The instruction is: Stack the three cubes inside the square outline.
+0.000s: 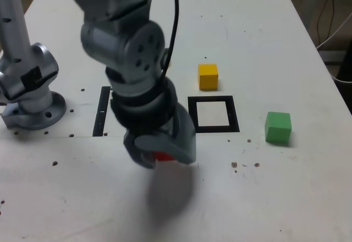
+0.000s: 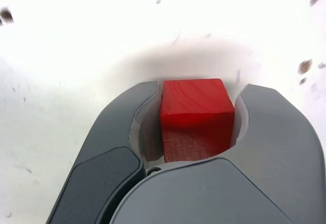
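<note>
My gripper moves the red cube (image 1: 163, 156) toward the outline, before it opens, since the cube hangs short of the square outline (image 1: 213, 127) in the exterior view.
A red cube (image 2: 196, 117) sits between the two dark grey jaws of my gripper (image 2: 199, 89), which is shut on it. In the exterior view the gripper (image 1: 160, 153) hangs a little above the table, left of and nearer than the square outline (image 1: 213, 127). Only a sliver of the red cube (image 1: 163, 156) shows under it, with a shadow below. The outline's white centre holds nothing. A yellow cube (image 1: 208, 76) rests just behind the outline. A green cube (image 1: 278, 127) rests to the outline's right in the exterior view.
A narrow black strip (image 1: 102, 111) lies on the white table (image 1: 264, 198) left of my arm in the exterior view. The arm's metal base (image 1: 30, 91) stands at the far left. Small screw holes dot the tabletop.
</note>
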You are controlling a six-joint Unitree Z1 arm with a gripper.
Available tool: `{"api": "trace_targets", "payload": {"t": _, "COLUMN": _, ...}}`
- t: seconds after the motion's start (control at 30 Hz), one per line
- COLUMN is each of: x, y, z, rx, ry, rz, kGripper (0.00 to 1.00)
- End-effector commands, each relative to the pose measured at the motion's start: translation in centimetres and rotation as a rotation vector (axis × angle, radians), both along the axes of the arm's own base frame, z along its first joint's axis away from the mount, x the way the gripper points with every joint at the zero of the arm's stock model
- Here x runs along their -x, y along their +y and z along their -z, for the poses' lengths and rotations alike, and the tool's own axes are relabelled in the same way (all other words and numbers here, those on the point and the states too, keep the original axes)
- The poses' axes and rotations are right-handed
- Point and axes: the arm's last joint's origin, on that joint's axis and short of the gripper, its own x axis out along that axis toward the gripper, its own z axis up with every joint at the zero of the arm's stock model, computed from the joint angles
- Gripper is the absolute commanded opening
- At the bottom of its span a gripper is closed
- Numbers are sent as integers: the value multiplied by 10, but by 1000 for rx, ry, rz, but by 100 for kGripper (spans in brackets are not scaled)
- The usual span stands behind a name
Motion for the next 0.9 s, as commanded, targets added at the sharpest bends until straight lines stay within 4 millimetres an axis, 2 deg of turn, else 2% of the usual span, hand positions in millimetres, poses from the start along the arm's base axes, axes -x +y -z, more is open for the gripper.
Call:
{"api": "trace_targets", "payload": {"t": 0.0, "x": -4, "y": 8, "z": -4, "rx": -1, "ry": -3, "rz": -5, "kGripper": 0}}
{"api": "trace_targets", "payload": {"t": 0.33, "x": -45, "y": 74, "z": -13, "rx": 10, "ry": 33, "rz": -58, "kGripper": 0}}
{"api": "trace_targets", "payload": {"t": 0.43, "x": -54, "y": 86, "z": -14, "rx": 6, "ry": 37, "rz": -86, "kGripper": 0}}
{"api": "trace_targets", "payload": {"t": 0.57, "x": -67, "y": 95, "z": -11, "rx": -5, "ry": 62, "rz": -101, "kGripper": 0}}
{"api": "trace_targets", "payload": {"t": 0.87, "x": -89, "y": 94, "z": 2, "rx": -14, "ry": 101, "rz": -111, "kGripper": 0}}
